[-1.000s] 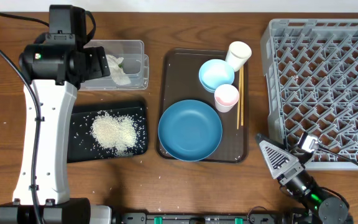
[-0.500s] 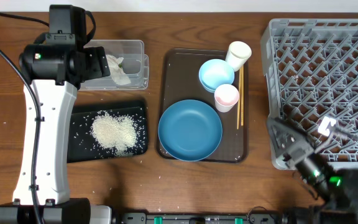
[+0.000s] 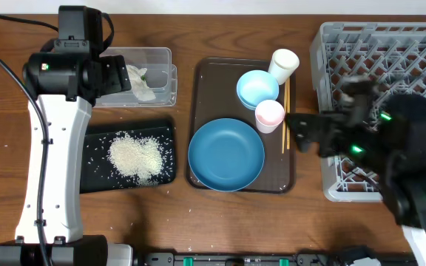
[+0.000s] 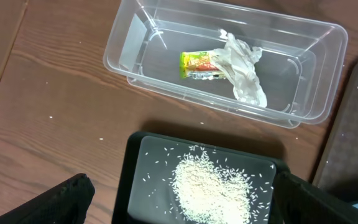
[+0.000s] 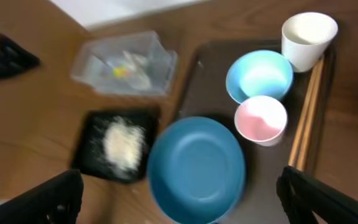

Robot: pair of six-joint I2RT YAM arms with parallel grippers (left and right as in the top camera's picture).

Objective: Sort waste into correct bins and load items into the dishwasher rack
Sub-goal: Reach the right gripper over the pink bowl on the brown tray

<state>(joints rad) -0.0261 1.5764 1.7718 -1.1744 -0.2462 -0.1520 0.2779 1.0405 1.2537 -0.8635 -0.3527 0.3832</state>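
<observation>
Next, my right gripper grabs the rim of the pink cup (image 3: 269, 115) beside the dark-blue bowl, to tip the cup into the grey rack.
The rice heap (image 3: 134, 157) lies in the black tray (image 3: 95, 177); it also shows in the left wrist view (image 4: 211, 186). The napkin (image 4: 244, 71) and the yellow-green wrapper (image 4: 199, 65) lie in the clear tub (image 3: 161, 59). The dark-blue bowl (image 3: 225, 155), light-blue bowl (image 3: 257, 88), pink cup (image 3: 269, 115), white cup (image 3: 284, 64) and chopsticks (image 3: 285, 111) sit on the brown tray. My left gripper (image 4: 179, 202) is open and empty above the black tray. My right gripper (image 5: 179, 199) is open and empty, high up near the brown tray's right edge. The grey rack (image 3: 390, 66) stands at right.
The brown serving tray (image 3: 202, 89) lies mid-table between the bins and the rack. The left arm's white body (image 3: 50, 162) stands over the table's left side. The right arm (image 3: 390, 148) reaches over the rack's near left corner. Stray rice grains lie around the black tray.
My right arm has swung up from the table's near right corner and leftward over the rack, toward the brown tray. The left arm has not moved.
</observation>
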